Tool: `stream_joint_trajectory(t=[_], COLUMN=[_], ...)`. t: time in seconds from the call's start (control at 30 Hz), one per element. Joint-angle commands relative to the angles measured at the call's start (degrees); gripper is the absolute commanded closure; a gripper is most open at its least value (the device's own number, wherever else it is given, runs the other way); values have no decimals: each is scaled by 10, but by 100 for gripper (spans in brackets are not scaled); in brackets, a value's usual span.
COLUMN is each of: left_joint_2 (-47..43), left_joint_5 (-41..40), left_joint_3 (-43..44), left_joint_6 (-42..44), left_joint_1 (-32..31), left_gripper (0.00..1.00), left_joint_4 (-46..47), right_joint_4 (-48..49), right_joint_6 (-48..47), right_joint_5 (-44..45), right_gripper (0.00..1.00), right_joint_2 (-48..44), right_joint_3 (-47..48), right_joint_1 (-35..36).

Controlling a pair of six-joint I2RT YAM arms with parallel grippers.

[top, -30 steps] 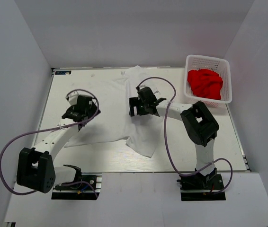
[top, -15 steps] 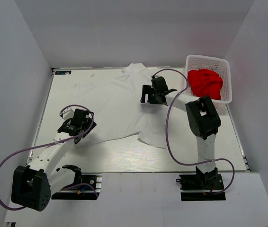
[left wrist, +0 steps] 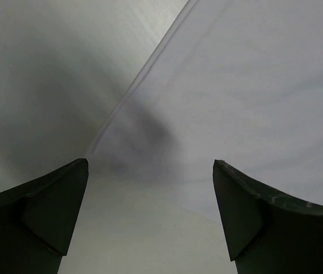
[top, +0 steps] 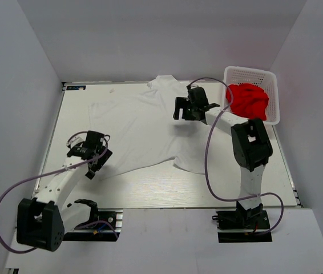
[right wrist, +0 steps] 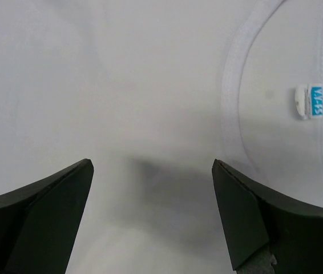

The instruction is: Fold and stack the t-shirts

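Observation:
My left gripper lowers next, before it closes on the shirt's corner between my fingers. In the left wrist view its shadow falls on the cloth beneath.
The white t-shirt (top: 144, 128) lies spread flat on the table, its collar to the right. My left gripper (top: 93, 155) is open and empty over the shirt's near-left edge; in the left wrist view (left wrist: 150, 165) that edge of the shirt (left wrist: 253, 85) runs diagonally between my fingers. My right gripper (top: 180, 109) is open and empty over the shirt's far right part. In the right wrist view (right wrist: 153, 162) it hangs above the cloth (right wrist: 121, 68) beside the collar (right wrist: 233, 97) and a blue label (right wrist: 315, 101). The red t-shirt (top: 247, 100) lies crumpled in the basket.
The white lattice basket (top: 251, 71) stands at the table's far right corner, close to my right arm. Bare tabletop (top: 150, 188) runs along the near edge and shows beside the shirt in the left wrist view (left wrist: 47, 68). Grey walls enclose the table.
The left gripper has drawn back toward the near left. The right gripper has moved to the far right, near the basket. The white shirt has shifted right and lies flatter.

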Motion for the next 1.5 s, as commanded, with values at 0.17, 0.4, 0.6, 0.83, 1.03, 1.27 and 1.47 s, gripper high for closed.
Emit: stream_joint_trajectory(t=[0.17, 0.4, 0.6, 0.83, 1.03, 1.27, 1.47], left_joint_2=[-120, -21, 20, -60, -84, -97, -109], left_joint_5=[74, 41, 40, 20, 14, 8, 6], left_joint_3=[-139, -152, -129, -124, -124, -129, -143], left_joint_6=[-83, -111, -99, -73, -41, -41, -41], left_joint_1=[1, 1, 1, 1, 1, 1, 1], left_gripper=[0, 44, 100, 100, 100, 100, 100], left_joint_4=[-19, 54, 14, 23, 59, 65, 37], right_joint_4=[48, 50, -9, -183, -291, -223, -184], right_joint_6=[-21, 7, 34, 101, 163, 191, 167], right_joint_5=[1, 10, 83, 160, 152, 156, 150], right_gripper=[10, 10, 10, 10, 10, 16, 28], right_joint_2=[-146, -190, -248, -385, -420, -366, -304], right_joint_3=[-76, -117, -176, -268, -355, -398, -404], right_joint_1=[7, 9, 7, 31, 100, 120, 117])
